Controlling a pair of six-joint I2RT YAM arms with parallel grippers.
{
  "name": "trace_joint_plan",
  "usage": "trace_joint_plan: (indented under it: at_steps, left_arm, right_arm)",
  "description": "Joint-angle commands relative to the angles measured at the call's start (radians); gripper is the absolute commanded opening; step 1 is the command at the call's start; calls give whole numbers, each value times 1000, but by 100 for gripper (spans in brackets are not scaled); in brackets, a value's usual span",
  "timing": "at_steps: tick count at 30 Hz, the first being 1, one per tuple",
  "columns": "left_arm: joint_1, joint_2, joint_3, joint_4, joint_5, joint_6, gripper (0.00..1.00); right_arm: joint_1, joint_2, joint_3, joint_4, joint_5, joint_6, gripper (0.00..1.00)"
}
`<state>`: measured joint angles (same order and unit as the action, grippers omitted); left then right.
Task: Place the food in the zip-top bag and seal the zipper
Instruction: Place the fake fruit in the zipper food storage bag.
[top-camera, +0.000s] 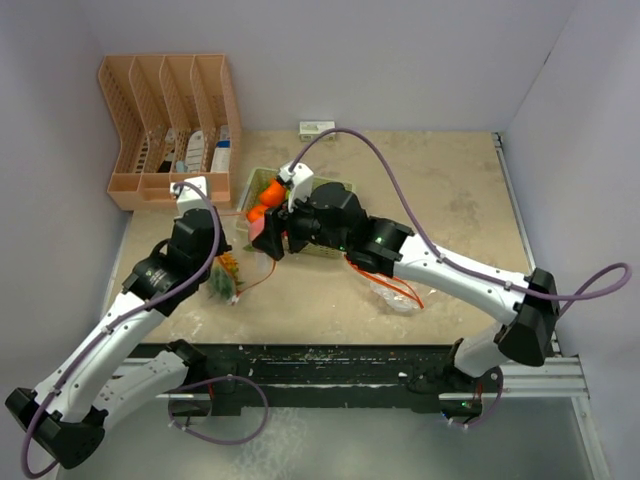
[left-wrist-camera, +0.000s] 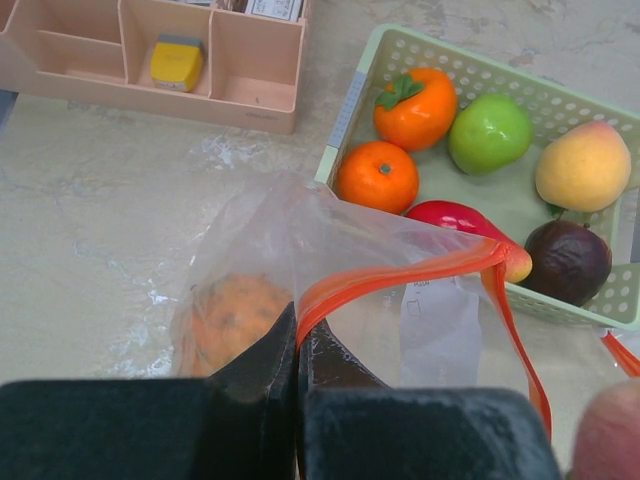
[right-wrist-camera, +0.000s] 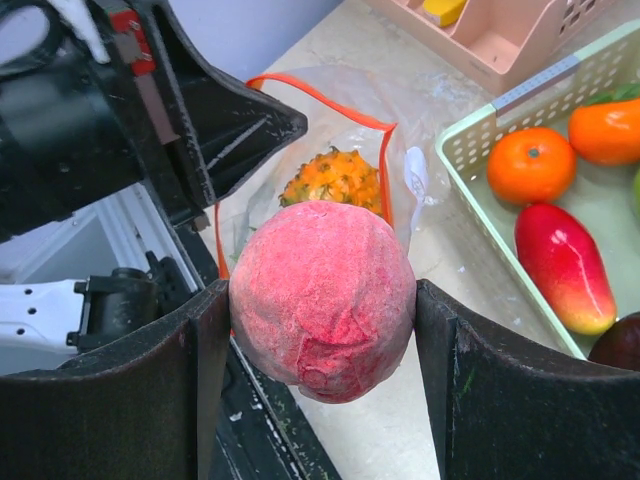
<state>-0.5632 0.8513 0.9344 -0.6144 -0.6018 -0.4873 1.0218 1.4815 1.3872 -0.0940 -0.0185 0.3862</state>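
Note:
The pink-red fruit hangs outside the bag's orange zipper, so it moves toward the pineapple next, before my right gripper releases it.
My left gripper is shut on the orange zipper strip of a clear zip-top bag and holds its mouth open. A spiky orange pineapple lies inside the bag and also shows in the right wrist view. My right gripper is shut on a round pink-red fruit, just above the bag's mouth. The green basket holds an orange, a persimmon, a green apple, a yellow peach, a red mango and a dark purple fruit. From above, both grippers meet left of the basket.
A pink desk organizer stands at the back left. A small white box lies by the back wall. A second clear bag with an orange zipper lies under the right arm. The table's front rail is close to the bag.

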Motion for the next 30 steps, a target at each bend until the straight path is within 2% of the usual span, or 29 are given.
trace_joint_plan:
  at_steps: [1,10,13,15,16,21,26,30]
  left_arm:
    - [6,-34,-2,39,1,-17,0]
    - [6,-50,-4,18,7,-20,0]
    - [6,-51,-8,19,6,-18,0]
    - [6,-52,-13,18,5,-17,0]
    - [6,-51,-14,17,5,-18,0]
    - [6,-52,-22,12,3,-20,0]
    - [6,-58,-25,5,-6,-20,0]
    - [6,-69,-14,-7,-7,-22,0]
  right_arm:
    - [24,63,34,53,-1,10,45]
    - [72,228,165,48,32,-7,62]
    - [72,231,172,38,90,-4,78]
    - [72,224,176,24,133,-4,96]
    - [73,216,175,17,155,-5,100]
    - [72,157,152,-18,192,-13,100]
    - [73,10,52,1,226,-10,100]
    - [22,-48,12,-65,276,38,99]
